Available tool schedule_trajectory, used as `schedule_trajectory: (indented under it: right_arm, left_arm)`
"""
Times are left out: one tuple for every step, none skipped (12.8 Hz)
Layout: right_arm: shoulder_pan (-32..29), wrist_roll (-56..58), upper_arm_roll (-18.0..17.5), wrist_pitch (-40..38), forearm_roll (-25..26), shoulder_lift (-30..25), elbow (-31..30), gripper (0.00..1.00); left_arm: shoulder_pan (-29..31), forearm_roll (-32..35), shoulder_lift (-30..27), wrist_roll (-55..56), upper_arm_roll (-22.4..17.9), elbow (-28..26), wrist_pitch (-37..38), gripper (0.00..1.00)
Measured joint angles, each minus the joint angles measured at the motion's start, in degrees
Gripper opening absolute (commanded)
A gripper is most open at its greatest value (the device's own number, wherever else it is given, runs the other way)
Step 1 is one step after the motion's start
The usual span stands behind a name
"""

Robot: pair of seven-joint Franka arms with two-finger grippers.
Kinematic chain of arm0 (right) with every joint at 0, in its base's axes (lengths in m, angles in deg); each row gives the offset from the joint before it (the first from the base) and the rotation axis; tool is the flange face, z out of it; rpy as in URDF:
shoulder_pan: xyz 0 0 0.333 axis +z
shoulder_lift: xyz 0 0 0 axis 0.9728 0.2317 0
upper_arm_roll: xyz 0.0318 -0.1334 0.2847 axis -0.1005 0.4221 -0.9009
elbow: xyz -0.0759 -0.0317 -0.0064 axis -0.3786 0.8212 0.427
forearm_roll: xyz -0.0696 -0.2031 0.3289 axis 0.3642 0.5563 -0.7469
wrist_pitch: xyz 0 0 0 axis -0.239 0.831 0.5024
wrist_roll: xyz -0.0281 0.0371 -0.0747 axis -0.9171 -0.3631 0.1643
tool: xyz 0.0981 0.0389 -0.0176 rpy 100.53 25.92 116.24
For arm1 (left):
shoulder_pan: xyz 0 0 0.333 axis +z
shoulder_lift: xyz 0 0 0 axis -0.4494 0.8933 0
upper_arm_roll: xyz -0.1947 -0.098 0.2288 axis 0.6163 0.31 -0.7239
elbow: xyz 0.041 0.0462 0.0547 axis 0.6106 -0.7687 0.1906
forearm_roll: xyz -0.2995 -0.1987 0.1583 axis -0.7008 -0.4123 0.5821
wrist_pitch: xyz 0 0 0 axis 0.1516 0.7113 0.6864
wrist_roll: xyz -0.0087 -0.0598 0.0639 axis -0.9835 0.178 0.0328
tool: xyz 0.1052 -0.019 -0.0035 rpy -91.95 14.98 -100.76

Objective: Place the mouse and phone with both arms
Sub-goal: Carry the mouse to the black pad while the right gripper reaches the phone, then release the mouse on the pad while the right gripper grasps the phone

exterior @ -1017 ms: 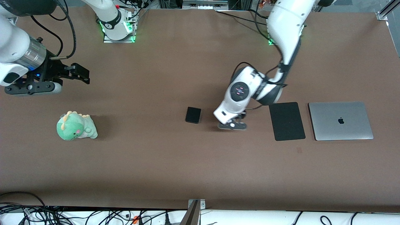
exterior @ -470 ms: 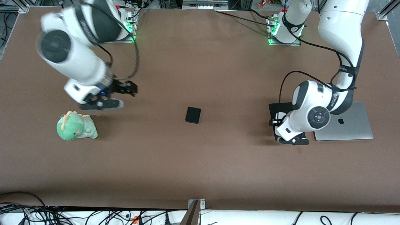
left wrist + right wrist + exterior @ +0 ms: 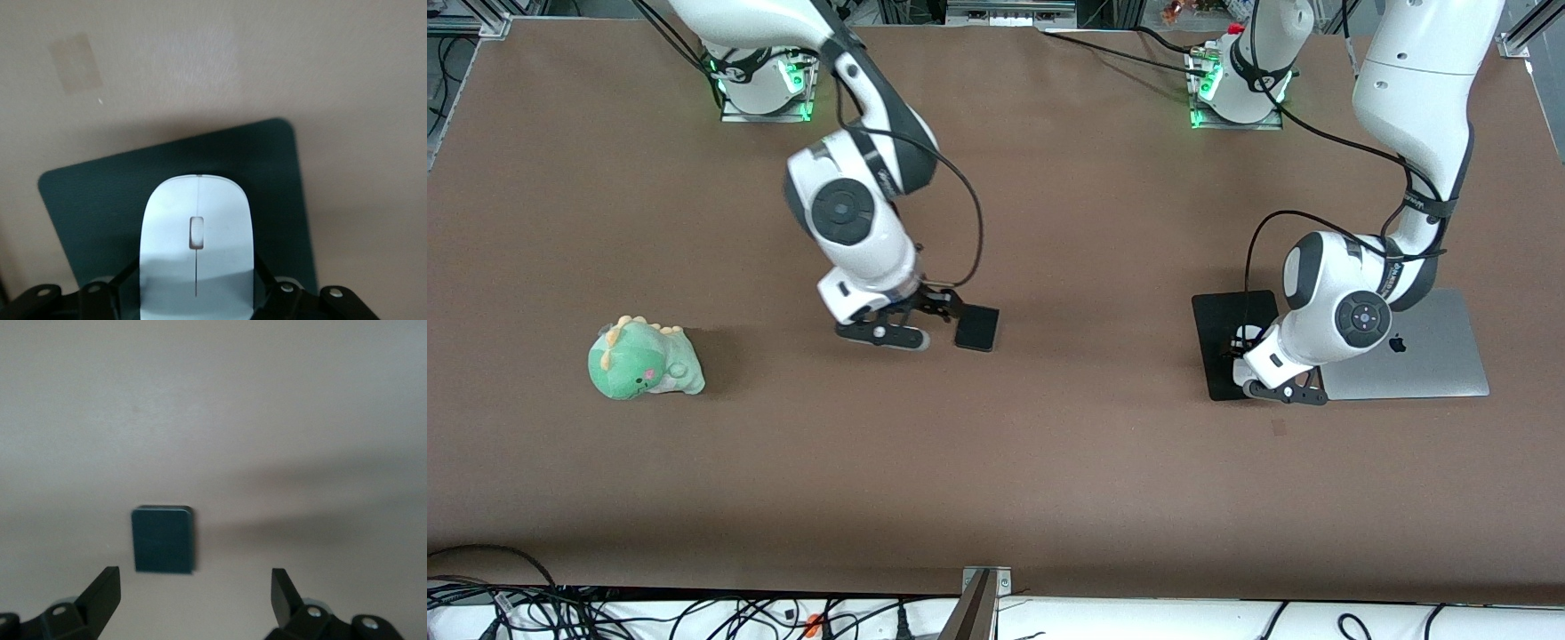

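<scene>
I should next grab the phone by its side edges with my right gripper, so the phone with its flat dark side [image 3: 977, 327] stays free to be placed.
The white mouse [image 3: 197, 240] sits between my left gripper's [image 3: 197, 293] fingers, which are shut on its sides. It is low over the large black pad [image 3: 87, 200]. In the front view the left gripper [image 3: 1240, 348] is over the pad's [image 3: 1218, 324] edge nearest the laptop, and the wrist hides most of the mouse. The small black phone [image 3: 976, 327] lies flat at mid-table. My right gripper [image 3: 943, 307] is just beside it, toward the right arm's end, and it is open. In the right wrist view the phone [image 3: 163, 539] lies ahead of the open right gripper [image 3: 195, 590], not between its fingers.
A closed silver laptop [image 3: 1432, 356] lies beside the pad at the left arm's end. A green plush dinosaur [image 3: 643, 358] sits toward the right arm's end. Cables run along the table's front edge.
The right arm swung from its end of the table across to the phone. The left arm carried the mouse from beside the phone to over the black pad.
</scene>
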Motion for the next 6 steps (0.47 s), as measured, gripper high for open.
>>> schedule_trajectory:
  right_arm:
    - [1.1,-2.5,0.0,3.2,0.0,2.2,0.0,1.00]
    - [2.0,-4.4,0.0,5.6,-0.1,4.1,0.1,1.00]
    - [2.7,-6.0,0.0,7.1,-0.1,5.7,0.2,1.00]
    - [3.3,-7.0,0.0,8.2,-0.1,6.9,0.2,1.00]
    - [3.7,-7.5,0.0,8.9,-0.1,7.8,0.2,1.00]
    - [4.1,-7.7,0.0,9.6,-0.1,8.5,0.3,1.00]
  left_arm:
    - [0.0,0.2,0.0,-0.1,0.0,-0.8,-0.9,1.00]
    - [0.0,0.2,-0.1,-0.1,0.2,-1.0,-1.0,1.00]
    - [0.0,0.3,-0.4,-0.1,0.2,-1.0,-1.0,1.00]
    - [0.0,0.3,-0.9,-0.1,0.2,-0.8,-1.0,1.00]
    - [0.0,0.3,-1.7,-0.1,0.2,-0.3,-0.1,1.00]
    - [0.1,0.3,-2.8,-0.1,0.2,1.0,2.9,1.00]
